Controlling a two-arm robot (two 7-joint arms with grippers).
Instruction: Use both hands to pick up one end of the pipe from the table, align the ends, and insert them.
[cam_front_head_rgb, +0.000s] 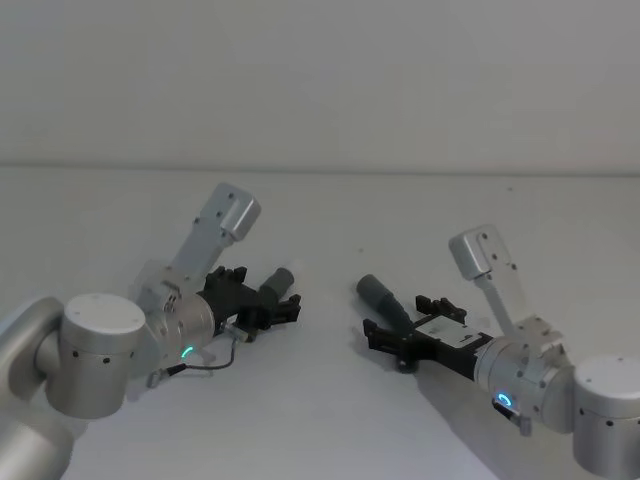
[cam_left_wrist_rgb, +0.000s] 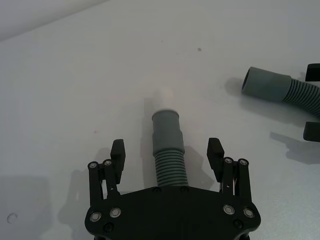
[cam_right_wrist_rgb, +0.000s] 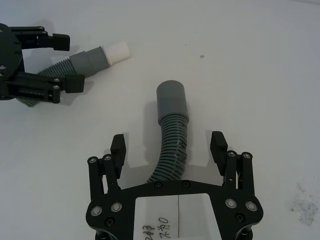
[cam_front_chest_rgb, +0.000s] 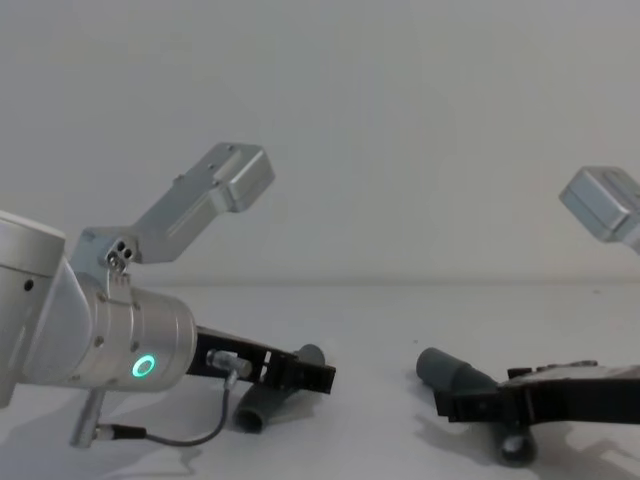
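The white stub should stay free to enter the other pipe. My left gripper will grab the pipe piece by its ribbed body (cam_left_wrist_rgb: 171, 167) next.
Two dark grey ribbed pipe pieces lie on the white table (cam_front_head_rgb: 330, 410). The left piece (cam_left_wrist_rgb: 168, 150) has a grey collar ending in a white stub (cam_left_wrist_rgb: 164, 98). My left gripper (cam_left_wrist_rgb: 167, 151) stands open around its ribbed body, a finger on each side. The right piece (cam_right_wrist_rgb: 172, 135) ends in a wider open grey collar (cam_right_wrist_rgb: 172, 100). My right gripper (cam_right_wrist_rgb: 168, 146) straddles it, also open. In the head view, the left gripper (cam_front_head_rgb: 268, 296) and right gripper (cam_front_head_rgb: 397, 320) face each other, and the two pipe ends (cam_front_head_rgb: 284, 275) (cam_front_head_rgb: 370, 288) lie a short gap apart.
A cable loops under the left wrist (cam_front_head_rgb: 205, 365). Bare table runs between the two grippers and back to the wall (cam_front_head_rgb: 320, 90). Each arm's silver camera bracket (cam_front_head_rgb: 228, 215) (cam_front_head_rgb: 478, 252) rises above its gripper.
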